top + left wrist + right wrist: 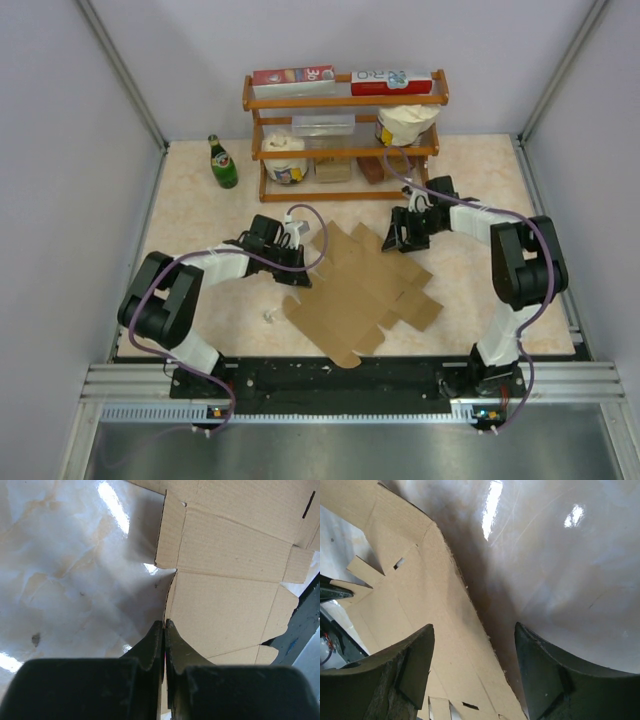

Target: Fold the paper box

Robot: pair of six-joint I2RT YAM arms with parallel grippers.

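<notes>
Next, the right gripper grabs the paper box's raised far edge (396, 248) (482, 629) to lift that side of the box, which leaves the corner flaps free to fold.
The paper box (360, 290) is a flat kraft-brown die-cut sheet lying in the middle of the table between both arms. My left gripper (295, 262) is at the sheet's left edge. In the left wrist view its jaws (164, 622) are pressed together with the edge of the paper box (225, 605) running into the slit between them. My right gripper (400, 238) hovers at the sheet's far right corner. In the right wrist view it (474, 625) stands open, straddling the raised edge of the paper box (410, 605) without touching it.
A wooden shelf (345, 135) at the back holds red-and-white cartons, tubs and small items. A green bottle (222, 163) stands to its left. A small white scrap (270, 315) lies near the sheet's left corner. Walls close in both sides.
</notes>
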